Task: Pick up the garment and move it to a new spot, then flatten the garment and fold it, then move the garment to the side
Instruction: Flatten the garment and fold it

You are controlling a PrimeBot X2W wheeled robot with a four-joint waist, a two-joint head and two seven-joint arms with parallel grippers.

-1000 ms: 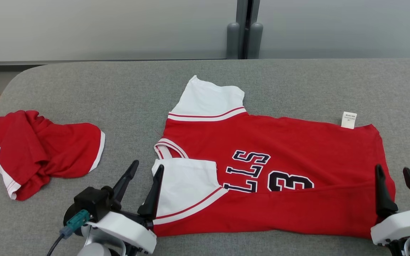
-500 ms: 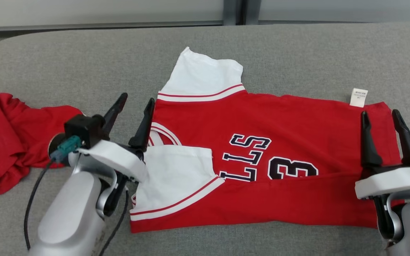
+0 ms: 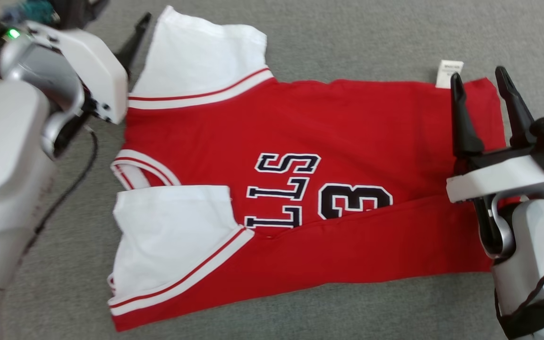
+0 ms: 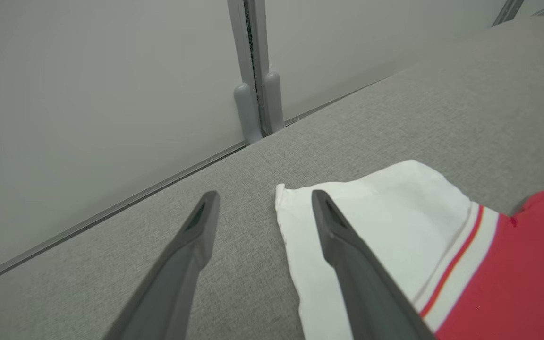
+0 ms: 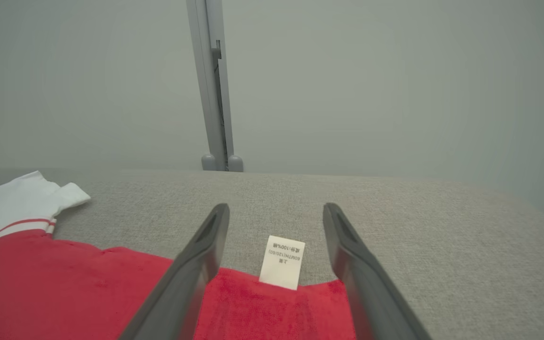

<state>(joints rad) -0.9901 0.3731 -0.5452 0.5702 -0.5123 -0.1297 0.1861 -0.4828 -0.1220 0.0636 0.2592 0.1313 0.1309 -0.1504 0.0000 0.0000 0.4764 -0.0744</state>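
Note:
The left gripper grabs the sleeve's outer corner (image 3: pixel 168 11) next, which curls up a little while the white cloth (image 3: pixel 205 56) lies flat.
A red jersey (image 3: pixel 300 118) with white sleeves and dark lettering lies spread on the grey padded table (image 3: pixel 347 38), its near long edge folded up over the print. My left gripper (image 4: pixel 263 196) is open at the far sleeve (image 4: pixel 385 212). One finger (image 3: pixel 135 38) hangs over the sleeve's outer edge and the other over bare table. My right gripper (image 3: pixel 477 74) is open above the jersey's far right corner. The white care label (image 5: pixel 282 262) sits between its fingers. Neither gripper holds cloth.
Pale wall panels with a grey post (image 5: pixel 215 94) stand just behind the table's far edge. A black cable (image 3: pixel 88 156) hangs from my left arm, beside the collar. The near sleeve (image 3: pixel 173 231) lies folded over the jersey's front.
The head camera has tilted down and closer, so the second red garment has left the view. Both open grippers have moved from the jersey's near edge to its far edge.

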